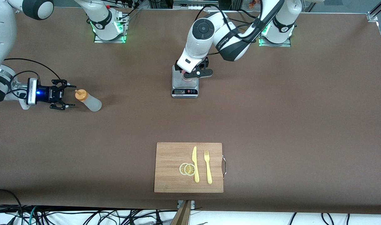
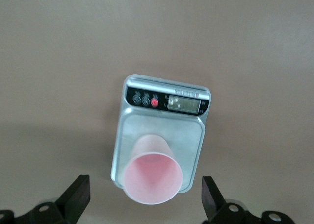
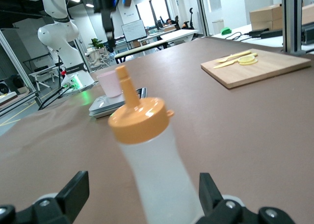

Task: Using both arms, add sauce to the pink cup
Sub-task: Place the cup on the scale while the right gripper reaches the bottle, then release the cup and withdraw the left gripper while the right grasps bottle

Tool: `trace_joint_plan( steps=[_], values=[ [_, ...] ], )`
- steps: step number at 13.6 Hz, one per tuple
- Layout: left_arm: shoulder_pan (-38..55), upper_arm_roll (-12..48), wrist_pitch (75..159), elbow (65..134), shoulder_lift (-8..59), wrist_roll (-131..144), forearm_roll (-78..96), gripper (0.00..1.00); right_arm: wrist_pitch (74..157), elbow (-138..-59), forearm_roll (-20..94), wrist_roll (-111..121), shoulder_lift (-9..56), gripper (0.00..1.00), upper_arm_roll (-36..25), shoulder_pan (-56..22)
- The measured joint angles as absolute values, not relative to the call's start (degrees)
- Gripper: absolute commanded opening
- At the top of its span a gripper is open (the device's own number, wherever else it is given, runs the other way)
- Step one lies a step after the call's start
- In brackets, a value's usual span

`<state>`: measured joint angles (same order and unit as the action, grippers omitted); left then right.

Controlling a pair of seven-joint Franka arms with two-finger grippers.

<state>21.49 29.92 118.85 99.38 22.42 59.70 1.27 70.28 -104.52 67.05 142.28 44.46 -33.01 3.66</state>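
My right gripper grabs the sauce bottle by its whitish body next, to add sauce to the pink cup.
The sauce bottle, whitish with an orange cap and nozzle, stands upright on the table near the right arm's end. My right gripper lies level, open and empty, just short of the bottle. In the right wrist view the bottle fills the gap ahead of that gripper, without touching it. The pink cup stands upright on a silver kitchen scale. My left gripper is over the cup, open, one finger on each side and apart from it. In the front view the left gripper hides most of the cup.
The scale sits mid-table near the robots' bases. A wooden cutting board lies nearer the front camera, with a yellow knife, a yellow fork and two lemon slices on it.
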Motion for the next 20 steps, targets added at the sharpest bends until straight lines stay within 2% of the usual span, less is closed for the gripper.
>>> trace_joint_plan(
  steps=[3,5,7,9,13,15,16,17,18,20],
  values=[
    [19.6,21.4,106.2,90.1,19.7,45.8,1.4,1.0,70.2,-103.5,67.3,142.4,44.9,0.99,-31.5,3.7],
    [18.5,15.1,101.0,86.0,18.7,36.1,1.6,1.0,70.2,-103.3,67.4,143.3,45.5,0.99,-30.7,3.7],
    [15.9,12.6,97.2,83.3,17.5,27.1,1.8,1.0,70.1,-103.3,67.4,145.4,46.4,0.99,-30.3,3.7],
    [13.5,10.7,94.2,81.9,15.8,20.7,1.8,1.0,70.0,-103.3,67.4,148.0,47.8,0.99,-30.3,3.9],
    [11.7,3.0,89.9,81.4,13.2,12.3,1.8,1.0,69.6,-103.2,67.4,150.1,49.6,0.99,-28.7,4.2],
    [10.7,1.2,88.6,81.4,12.8,8.2,1.8,1.0,69.6,-103.2,67.4,150.9,50.0,0.95,-27.6,4.2],
    [9.9,0.6,88.6,81.4,12.7,7.6,1.8,1.0,69.6,-103.2,67.5,151.0,50.1,0.85,-27.2,4.2],
    [8.6,0.3,88.5,81.4,12.4,7.3,1.8,1.0,69.6,-103.2,67.5,151.1,50.1,0.68,-27.0,4.2],
    [7.4,0.1,88.3,81.4,12.3,7.1,1.8,1.0,69.6,-103.1,67.5,151.2,50.1,0.45,-27.0,4.2],
    [5.7,-0.1,88.1,81.4,12.0,6.5,1.8,1.0,69.6,-103.0,67.5,151.2,50.1,0.13,-27.0,4.2]
  ],
)
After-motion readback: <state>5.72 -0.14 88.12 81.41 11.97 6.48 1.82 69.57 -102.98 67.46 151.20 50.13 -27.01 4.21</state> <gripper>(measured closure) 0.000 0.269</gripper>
